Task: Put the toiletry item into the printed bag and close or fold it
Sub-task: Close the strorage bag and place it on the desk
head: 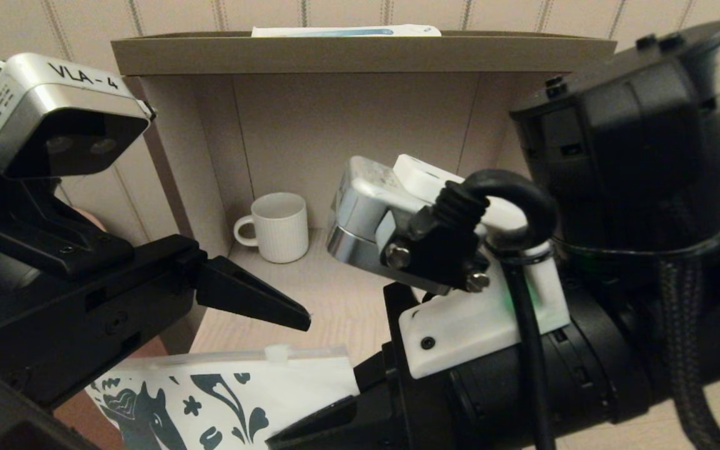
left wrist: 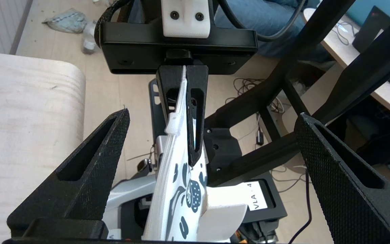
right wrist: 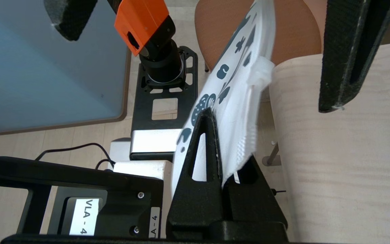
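Observation:
My left gripper should next take hold of the printed bag by its small white zip slider [head: 279, 352] to pull the zip shut and close the printed bag [head: 229, 394].
The printed bag [head: 229, 394], white with dark teal doodles, hangs in the air at the table's front edge. My right gripper [right wrist: 219, 135] is shut on one end of it, near the zip strip. A small white zip slider [left wrist: 174, 123] sits on the bag's top edge. In the left wrist view my left gripper [left wrist: 213, 115] stands wide open, one finger on each side of the bag and touching neither face. One of its fingers [head: 254, 300] points right above the bag.
A white ribbed mug [head: 275, 226] stands at the back inside an open wooden shelf box [head: 360, 53]. A long white-and-blue box [head: 344, 30] lies on top of it. The pale wooden tabletop [head: 335, 300] runs under both arms.

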Robot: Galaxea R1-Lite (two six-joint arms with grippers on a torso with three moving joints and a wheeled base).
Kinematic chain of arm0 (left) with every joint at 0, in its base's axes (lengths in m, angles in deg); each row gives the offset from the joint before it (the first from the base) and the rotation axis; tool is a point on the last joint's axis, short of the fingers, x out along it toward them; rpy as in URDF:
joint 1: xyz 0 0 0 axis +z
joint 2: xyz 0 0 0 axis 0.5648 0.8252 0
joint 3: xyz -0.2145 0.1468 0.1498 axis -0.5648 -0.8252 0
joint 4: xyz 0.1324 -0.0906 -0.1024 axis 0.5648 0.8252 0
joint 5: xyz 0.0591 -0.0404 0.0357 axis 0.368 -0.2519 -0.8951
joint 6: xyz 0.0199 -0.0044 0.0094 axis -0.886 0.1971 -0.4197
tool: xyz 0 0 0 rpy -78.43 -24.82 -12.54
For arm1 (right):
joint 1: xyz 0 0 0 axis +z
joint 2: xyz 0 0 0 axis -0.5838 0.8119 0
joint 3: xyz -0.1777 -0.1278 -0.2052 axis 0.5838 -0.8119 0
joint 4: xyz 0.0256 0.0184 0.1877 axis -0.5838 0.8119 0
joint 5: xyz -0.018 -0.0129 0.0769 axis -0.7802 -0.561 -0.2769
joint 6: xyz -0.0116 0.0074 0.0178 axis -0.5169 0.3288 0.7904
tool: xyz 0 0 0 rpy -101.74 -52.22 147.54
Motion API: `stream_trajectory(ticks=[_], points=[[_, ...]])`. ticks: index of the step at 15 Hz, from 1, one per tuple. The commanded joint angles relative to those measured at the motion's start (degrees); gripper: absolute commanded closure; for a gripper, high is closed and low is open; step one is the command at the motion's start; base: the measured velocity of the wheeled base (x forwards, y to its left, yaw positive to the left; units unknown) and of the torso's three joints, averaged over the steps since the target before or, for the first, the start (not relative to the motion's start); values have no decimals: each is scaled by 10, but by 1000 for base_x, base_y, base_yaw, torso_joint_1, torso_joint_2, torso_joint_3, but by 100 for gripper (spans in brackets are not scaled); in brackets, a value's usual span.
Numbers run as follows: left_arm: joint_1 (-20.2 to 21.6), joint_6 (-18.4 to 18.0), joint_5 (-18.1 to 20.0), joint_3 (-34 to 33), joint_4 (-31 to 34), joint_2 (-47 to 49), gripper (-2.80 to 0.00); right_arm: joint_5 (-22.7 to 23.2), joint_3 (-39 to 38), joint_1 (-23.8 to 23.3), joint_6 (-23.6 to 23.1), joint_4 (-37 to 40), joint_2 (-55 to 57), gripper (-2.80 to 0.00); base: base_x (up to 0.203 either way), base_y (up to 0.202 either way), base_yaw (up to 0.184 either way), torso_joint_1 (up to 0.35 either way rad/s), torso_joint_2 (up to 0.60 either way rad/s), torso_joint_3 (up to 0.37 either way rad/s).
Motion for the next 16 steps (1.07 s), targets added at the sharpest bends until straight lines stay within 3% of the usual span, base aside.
stream_trajectory(ticks=[1, 12, 13, 16], points=[[0, -4, 4, -2, 1, 0, -280, 2, -2, 0, 0, 1, 0, 0, 0, 0, 0, 0, 0, 0], [0, -6, 1, -5, 1, -5, -280, 2, 0, 0, -2, 0, 0, 0, 0, 0, 0, 0, 0, 0], [0, -6, 1, -5, 1, -5, 0, 2, 1, 0, -2, 0, 0, 0, 0, 0, 0, 0, 0, 0], [0, -6, 2, -5, 1, -4, 0, 2, 1, -1, -1, 0, 0, 0, 0, 0, 0, 0, 0, 0]])
